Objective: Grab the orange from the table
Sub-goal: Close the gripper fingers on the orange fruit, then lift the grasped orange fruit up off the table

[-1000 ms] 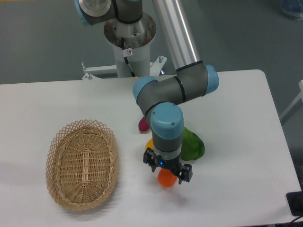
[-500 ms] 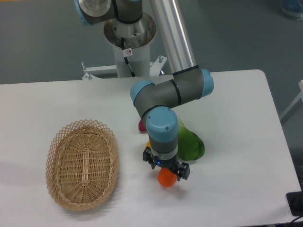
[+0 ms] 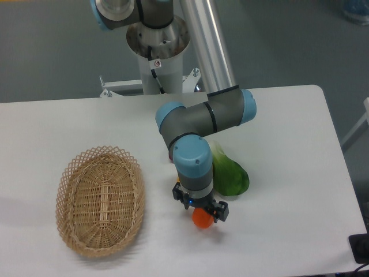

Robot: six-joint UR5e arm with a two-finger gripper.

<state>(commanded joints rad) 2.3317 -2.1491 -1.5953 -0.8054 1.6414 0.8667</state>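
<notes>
I should grab the small bright orange by its opposite round sides next, to lift it off the table.
The orange is small and bright, and it lies on the white table near the front edge. My gripper points straight down right over it and covers its upper part. The black fingers stand spread on either side of the fruit, so the gripper is open around the orange. The fingertips are hidden behind the wrist and the fruit, and I cannot tell whether they touch it.
A green leafy vegetable lies just behind and to the right of the gripper. A magenta item peeks out behind the arm. A woven oval basket sits at the left. The robot's base stands beyond the table's far edge.
The wrist has sunk lower over the orange and shifted slightly left, and now covers more of the fruit. The orange has stayed in place.
</notes>
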